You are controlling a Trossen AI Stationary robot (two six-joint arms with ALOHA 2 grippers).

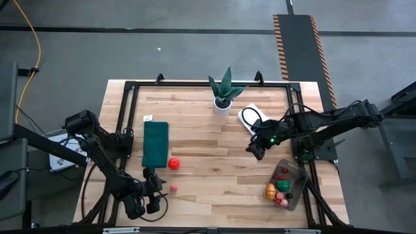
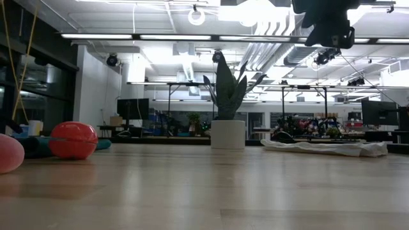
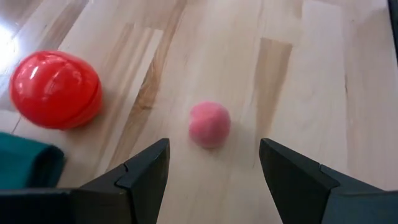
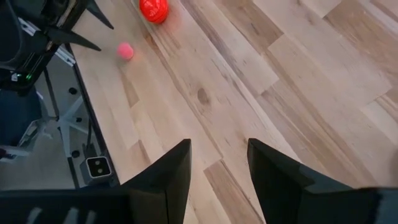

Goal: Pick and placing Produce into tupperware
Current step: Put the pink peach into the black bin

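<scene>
Bare wood is between my fingers and the pink ball, so my left gripper needs to move about 4 cm across toward the ball and about 3 cm down first, and only then close on it.
A small pink ball and a larger red tomato-like fruit rest on the wooden table near its left front. My left gripper is open, low over the table just left of the pink ball, which lies ahead of its fingers; the red fruit lies off to one side. The clear tupperware sits at the right front with several fruits in it. My right gripper is open, raised above the table left of the tupperware; its wrist view shows the red fruit and the pink ball far off.
A dark green mat lies left of the red fruit. A spiky plant in a white pot stands at the far middle, with a folded white cloth to its right. Bare wood spans the table's middle.
</scene>
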